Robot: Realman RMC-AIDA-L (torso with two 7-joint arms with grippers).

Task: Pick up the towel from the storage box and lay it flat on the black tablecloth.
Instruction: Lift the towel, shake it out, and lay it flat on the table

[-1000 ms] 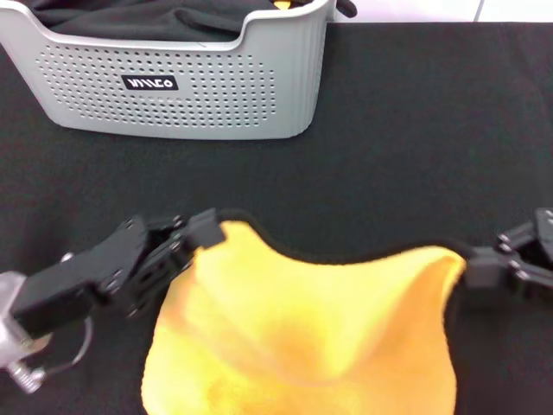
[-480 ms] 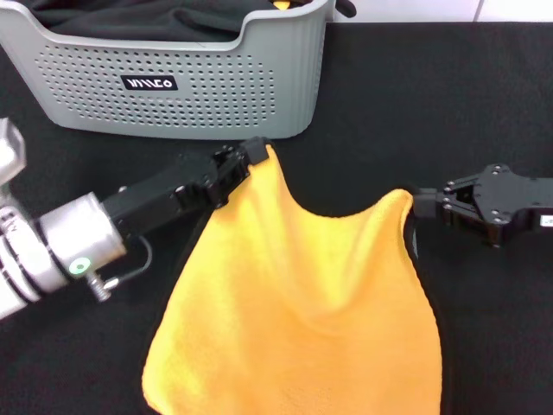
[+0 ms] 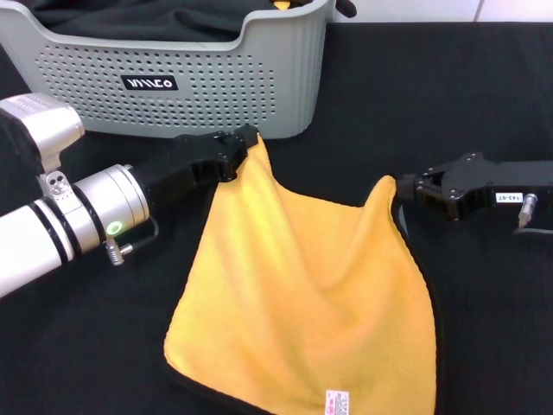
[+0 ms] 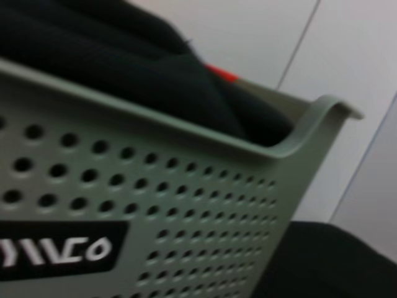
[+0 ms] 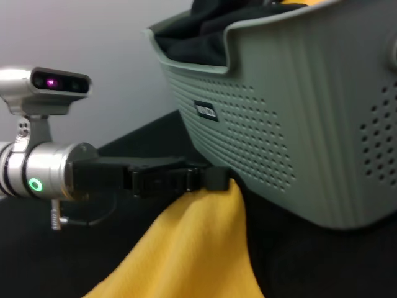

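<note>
The towel's far edge point(image 3: 320, 200) sags slack over the black tablecloth, so my left gripper should keep hold of the towel and stretch it about 4 cm away from my right gripper before letting go.
The yellow-orange towel point(image 3: 302, 285) with black edging and a white care label lies partly spread on the black tablecloth point(image 3: 449, 95), its two far corners held up. My left gripper point(image 3: 244, 145) is shut on the far left corner, just in front of the grey storage box point(image 3: 181, 86). My right gripper point(image 3: 406, 188) is shut on the far right corner. The right wrist view shows the left gripper point(image 5: 214, 179) pinching the towel point(image 5: 186, 248) beside the box point(image 5: 298, 118). The left wrist view shows the box point(image 4: 186, 205) up close with the black cloth inside it, the white wall behind and a patch of the tablecloth at the lower right.
Rumpled black cloth point(image 3: 130, 17) fills the storage box, with a bit of yellow at its far rim. The tablecloth stretches open to the right of the box and around the towel.
Both grippers have carried the towel's corners away from me toward the box. The towel has been drawn out flatter, and its near edge with the label now shows.
</note>
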